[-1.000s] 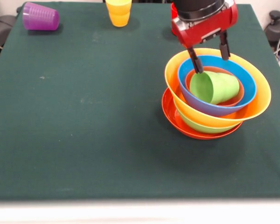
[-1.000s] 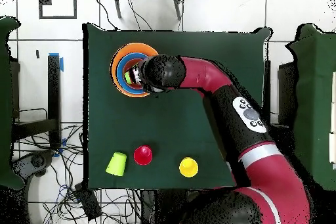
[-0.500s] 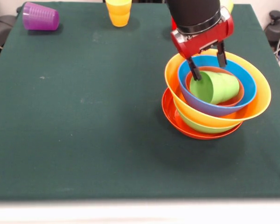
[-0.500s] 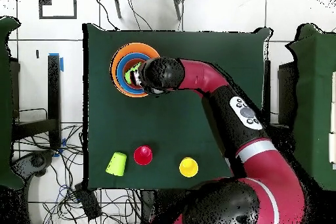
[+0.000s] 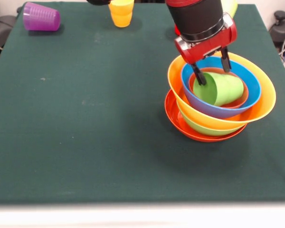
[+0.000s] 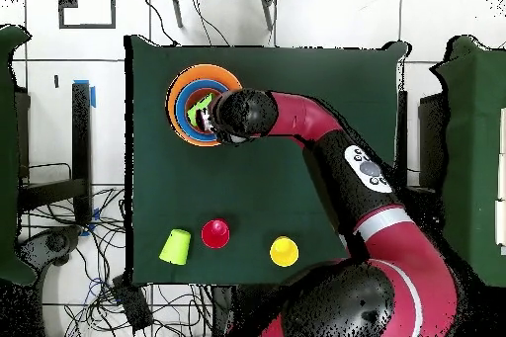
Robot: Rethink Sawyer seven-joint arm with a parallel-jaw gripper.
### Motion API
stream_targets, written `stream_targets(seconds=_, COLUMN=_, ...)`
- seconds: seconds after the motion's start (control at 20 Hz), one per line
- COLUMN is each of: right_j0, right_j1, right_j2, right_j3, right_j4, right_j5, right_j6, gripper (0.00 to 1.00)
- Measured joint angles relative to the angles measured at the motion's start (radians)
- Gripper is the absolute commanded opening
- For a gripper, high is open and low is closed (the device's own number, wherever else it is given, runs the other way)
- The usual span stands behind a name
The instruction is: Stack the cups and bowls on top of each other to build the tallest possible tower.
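Observation:
The gripper grabs the light green cup by its rim (image 5: pixel 210 82) next. Then the cup is free to stand in the small orange bowl (image 5: pixel 237 100).
The tower stands right of centre: a wide red-orange bowl (image 5: pixel 176 121) at the bottom, then a green bowl (image 5: pixel 195 126), a large orange-yellow bowl (image 5: pixel 265 102), a blue bowl (image 5: pixel 213 110) and a small orange bowl (image 5: pixel 237 100). A light green cup (image 5: pixel 221 89) lies on its side in the small orange bowl, its mouth facing left. My gripper (image 5: pixel 213 76) is open and low over this cup, with one finger at the rim on the left and the other behind the cup's body. From overhead the tower (image 6: pixel 178 106) shows beside my wrist, which hides the fingers.
A purple cup (image 5: pixel 41 17) lies on its side at the far left corner. A yellow cup (image 5: pixel 120 12) stands at the far edge. Overhead, a second light green cup (image 6: pixel 176 246), a red cup (image 6: pixel 215 233) and the yellow cup (image 6: pixel 284 251) sit near the robot's side.
The gripper has come down, its fingers now lower around the light green cup. The cup and the bowls have not moved.

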Motion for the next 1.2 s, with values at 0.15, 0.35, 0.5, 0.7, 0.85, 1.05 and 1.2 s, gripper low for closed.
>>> stream_targets(seconds=0.15, right_j0=-0.001, right_j1=0.007, right_j2=0.004, right_j3=0.0, right_j4=-0.002, right_j5=0.0, right_j6=0.0, gripper=1.0)
stream_targets(seconds=0.35, right_j0=-0.006, right_j1=0.015, right_j2=0.014, right_j3=0.0, right_j4=-0.002, right_j5=0.0, right_j6=0.0, gripper=1.0)
stream_targets(seconds=0.5, right_j0=-0.011, right_j1=0.025, right_j2=0.024, right_j3=0.0, right_j4=-0.003, right_j5=0.0, right_j6=0.0, gripper=1.0)
stream_targets(seconds=0.7, right_j0=-0.017, right_j1=0.036, right_j2=0.036, right_j3=0.0, right_j4=-0.003, right_j5=0.0, right_j6=0.0, gripper=1.0)
stream_targets(seconds=0.85, right_j0=-0.023, right_j1=0.044, right_j2=0.044, right_j3=0.0, right_j4=-0.003, right_j5=0.0, right_j6=0.0, gripper=1.0)
stream_targets(seconds=1.05, right_j0=-0.03, right_j1=0.049, right_j2=0.048, right_j3=0.0, right_j4=-0.002, right_j5=-0.007, right_j6=0.0, gripper=0.0)
stream_targets(seconds=1.2, right_j0=-0.031, right_j1=0.048, right_j2=0.054, right_j3=0.0, right_j4=-0.002, right_j5=-0.024, right_j6=0.0, gripper=0.0)
